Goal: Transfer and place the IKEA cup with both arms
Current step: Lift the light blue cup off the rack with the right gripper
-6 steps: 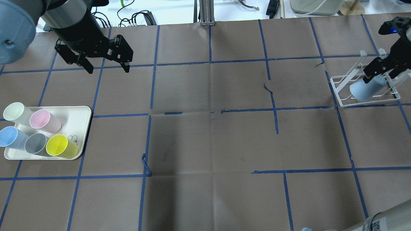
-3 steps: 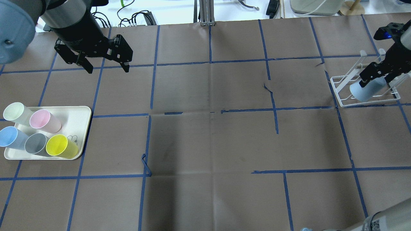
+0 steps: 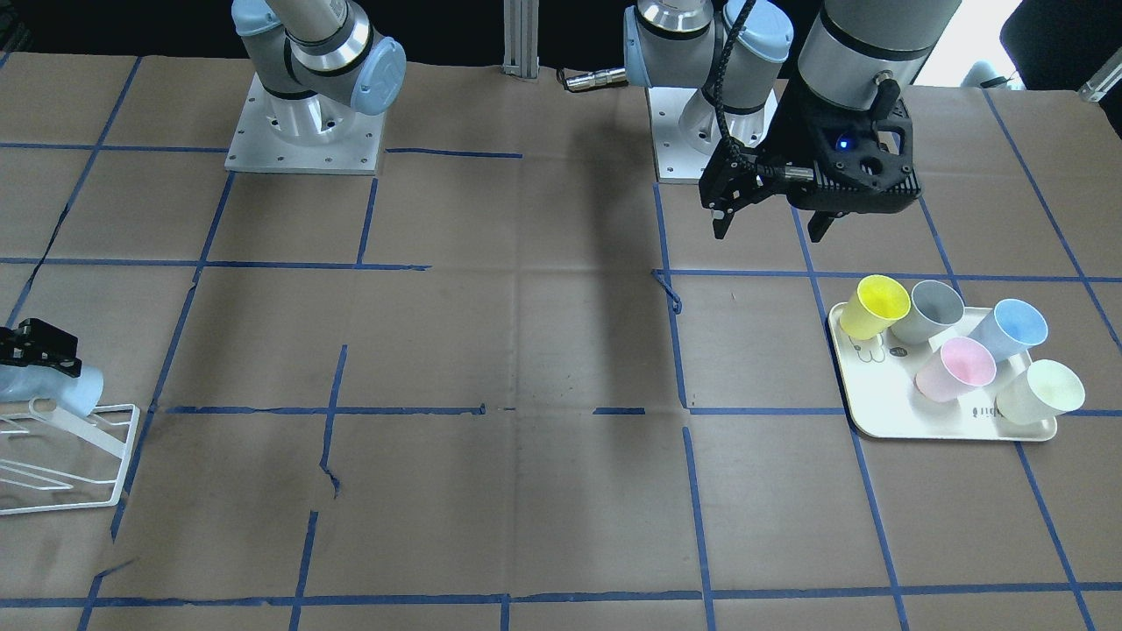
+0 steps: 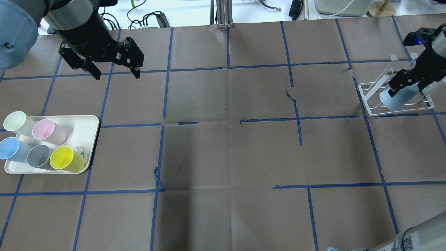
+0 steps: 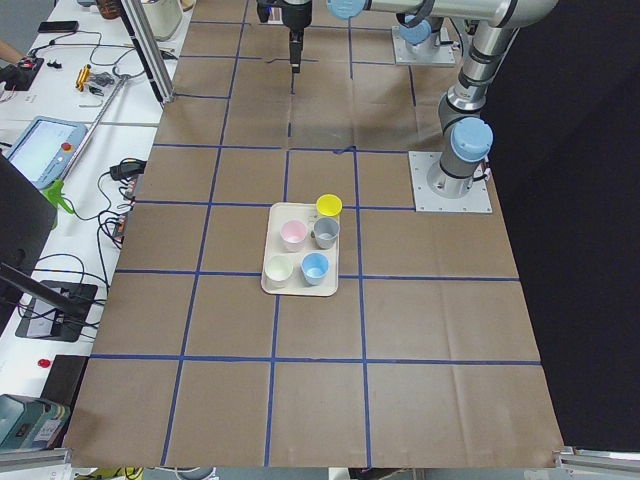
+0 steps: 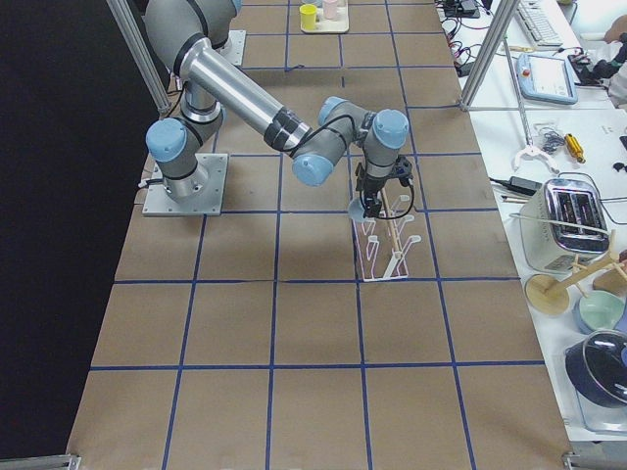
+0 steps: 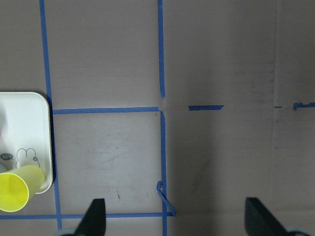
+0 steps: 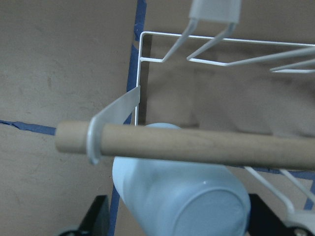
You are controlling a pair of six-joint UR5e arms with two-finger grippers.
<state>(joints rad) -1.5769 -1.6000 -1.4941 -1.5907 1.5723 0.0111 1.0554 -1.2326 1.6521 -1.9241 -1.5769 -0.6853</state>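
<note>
The IKEA cup (image 8: 182, 196) needs to go to my other arm. My right gripper will grab it next, around its base end (image 8: 206, 209).
The IKEA cup (image 4: 395, 98), pale light-blue, lies tilted in the white wire rack (image 4: 366, 101) at the table's right end. It also shows in the front view (image 3: 66, 393). In the right wrist view the cup (image 8: 182, 196) has its base toward the camera, below the rack's wooden dowel (image 8: 197, 142). My right gripper (image 4: 404, 83) is open, one finger on each side of the cup and small gaps showing. My left gripper (image 4: 116, 73) is open and empty above the far left of the table, and also shows in the front view (image 3: 770, 230).
A cream tray (image 4: 87, 122) at the left holds several upright cups: a light-blue twin (image 4: 8, 148), pink (image 4: 45, 129), yellow (image 4: 64, 158), grey and pale green. Blue tape lines grid the brown paper. The left wrist view shows the tray corner (image 7: 29, 123).
My right gripper has shifted left and slightly down along the cup, while the cup has stayed put in the rack. The left arm has not moved.
</note>
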